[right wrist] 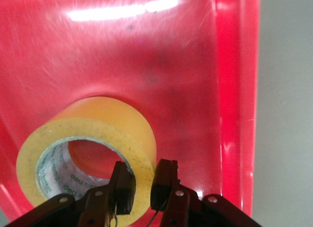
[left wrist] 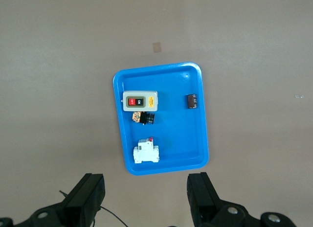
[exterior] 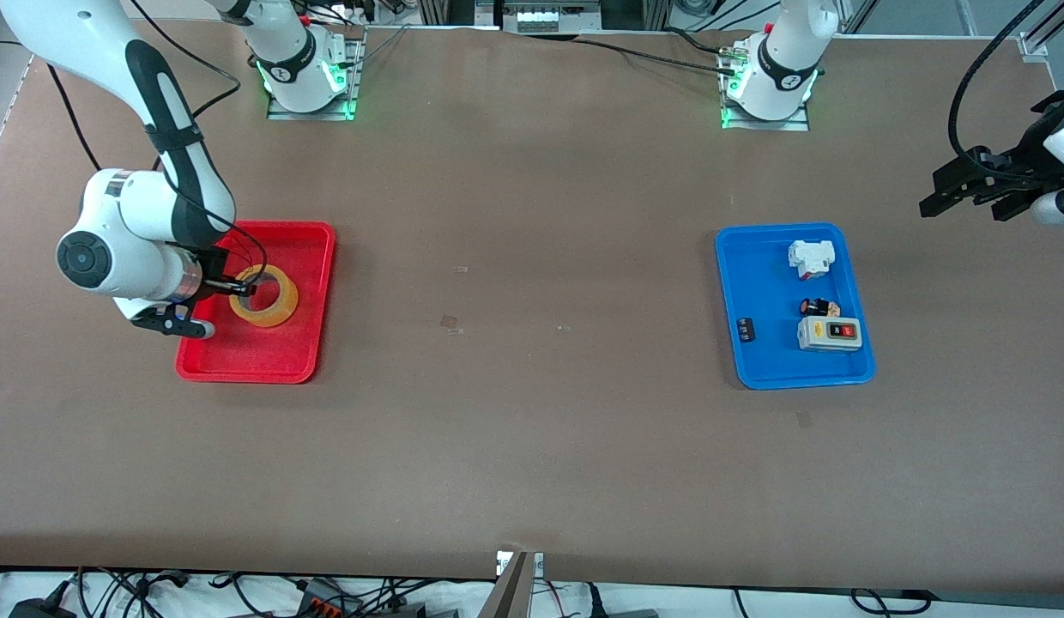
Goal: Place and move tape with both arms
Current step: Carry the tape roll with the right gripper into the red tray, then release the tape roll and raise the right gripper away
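Note:
The yellow tape sits low inside the red tray's rim and would lie there, so my right gripper should open now.
The tape, a yellow-amber ring, lies in the red tray toward the right arm's end of the table. My right gripper is shut on the tape's wall. In the right wrist view one finger sits inside the hollow and the other outside, at the right gripper, with the tape over the red tray. My left gripper hangs open and holds nothing, above the table beside the blue tray. The left wrist view shows the left gripper with bare table between its fingers.
The blue tray holds a grey switch box, a white breaker, a small black and orange part and a small dark part. Brown tabletop spreads between the two trays.

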`<action>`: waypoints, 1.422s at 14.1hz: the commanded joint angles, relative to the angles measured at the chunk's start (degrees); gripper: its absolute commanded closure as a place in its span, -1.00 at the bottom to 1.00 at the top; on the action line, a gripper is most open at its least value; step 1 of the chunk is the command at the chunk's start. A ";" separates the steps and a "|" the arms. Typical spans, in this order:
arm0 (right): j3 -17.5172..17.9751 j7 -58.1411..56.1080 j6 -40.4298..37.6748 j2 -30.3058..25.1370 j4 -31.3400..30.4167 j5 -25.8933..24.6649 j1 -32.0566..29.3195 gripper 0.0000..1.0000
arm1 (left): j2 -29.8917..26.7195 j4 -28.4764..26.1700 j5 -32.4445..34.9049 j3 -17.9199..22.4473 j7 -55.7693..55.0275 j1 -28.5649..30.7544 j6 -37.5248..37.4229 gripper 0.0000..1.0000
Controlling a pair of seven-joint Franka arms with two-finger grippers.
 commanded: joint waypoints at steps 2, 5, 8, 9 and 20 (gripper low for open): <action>0.39 -3.90 1.76 -2.64 -2.17 -0.40 -0.81 -0.01 | -0.48 -0.31 -0.75 0.16 -0.37 -0.31 -0.45 -1.00; 0.30 -5.48 -4.09 -3.07 2.55 -0.40 -0.81 -1.00 | -0.48 -0.31 -0.84 0.07 -0.45 -0.31 -0.45 -1.00; 0.48 -5.75 -22.16 -2.99 18.25 0.04 -0.73 -1.00 | -0.65 -0.40 -0.84 0.16 -0.37 -0.22 -0.54 -1.00; 0.39 -5.66 -27.10 -2.99 23.27 0.30 -0.81 -1.00 | -0.65 -0.40 -0.84 0.07 -0.37 -0.22 -0.54 -1.00; 3.20 -7.94 -37.82 -10.79 36.54 0.39 -2.30 -1.00 | -0.74 0.13 -0.93 0.07 -0.37 0.30 -1.16 -1.00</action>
